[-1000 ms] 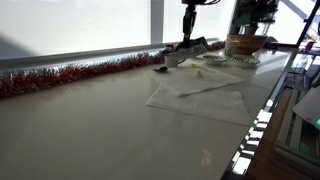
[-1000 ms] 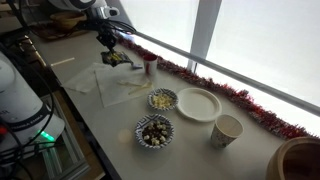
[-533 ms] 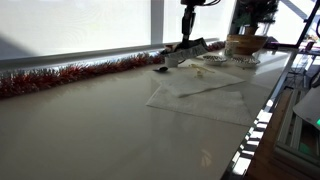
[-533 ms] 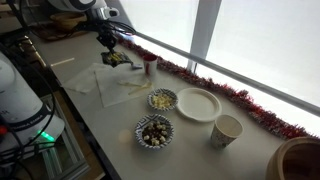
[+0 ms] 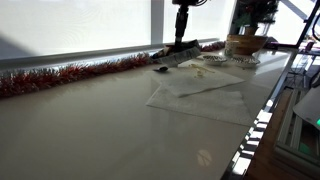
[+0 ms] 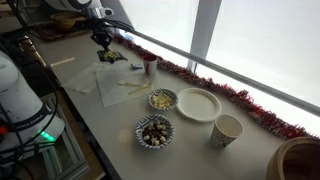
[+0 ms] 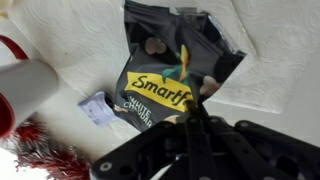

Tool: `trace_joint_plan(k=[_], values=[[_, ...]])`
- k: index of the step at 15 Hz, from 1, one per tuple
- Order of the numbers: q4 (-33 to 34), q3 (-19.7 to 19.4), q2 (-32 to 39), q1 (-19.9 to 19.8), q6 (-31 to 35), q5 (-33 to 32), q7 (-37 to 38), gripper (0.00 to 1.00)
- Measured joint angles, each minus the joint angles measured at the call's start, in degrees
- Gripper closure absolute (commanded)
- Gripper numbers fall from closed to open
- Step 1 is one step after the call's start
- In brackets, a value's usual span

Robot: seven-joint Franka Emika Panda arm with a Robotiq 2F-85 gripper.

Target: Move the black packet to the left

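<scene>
My gripper should next carry the black packet (image 5: 174,64) a little to my left and lower, then let it drop, as it still hangs above the tabletop by the paper towels.
The black packet (image 7: 175,70) is a crinkled black foil snack bag with a yellow label. In the wrist view it hangs from my gripper (image 7: 190,108), whose fingers are pinched shut on its edge. In both exterior views the gripper (image 5: 180,42) (image 6: 103,44) holds the packet (image 5: 185,54) (image 6: 110,56) just above the white paper towels (image 5: 205,95) (image 6: 110,85), near the red tinsel (image 5: 70,73). A white cup with a red band (image 6: 149,66) (image 7: 25,90) stands close beside the packet.
On the table stand a bowl of yellow snacks (image 6: 162,99), a white plate (image 6: 198,103), a bowl of white and dark brown snacks (image 6: 154,131) and a paper cup (image 6: 227,129). A small dark spoon-like item (image 5: 160,69) lies by the tinsel. A wooden bowl (image 5: 245,44) sits at the far end.
My gripper has moved with the packet along the tinsel, to the left in both exterior views, away from the cup.
</scene>
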Motion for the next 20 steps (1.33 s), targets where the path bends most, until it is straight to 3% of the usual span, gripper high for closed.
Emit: trace_joint_plan(k=[5, 11, 12, 13, 17, 20], values=[[5.4, 3.4, 6.6, 3.8, 0.0, 0.1, -9.2, 1.0], [9.6, 6.4, 11.7, 4.3, -1.5, 0.1, -24.3, 1.0], [10.0, 6.8, 12.2, 4.3, -2.4, 0.1, -26.8, 0.82], [10.4, 7.1, 12.6, 4.3, -3.5, 0.1, -29.3, 0.72], [11.3, 7.5, 13.4, 4.1, -8.4, -0.1, -38.1, 0.46], [12.0, 7.3, 12.5, 3.6, -9.9, -1.7, -38.9, 0.26]])
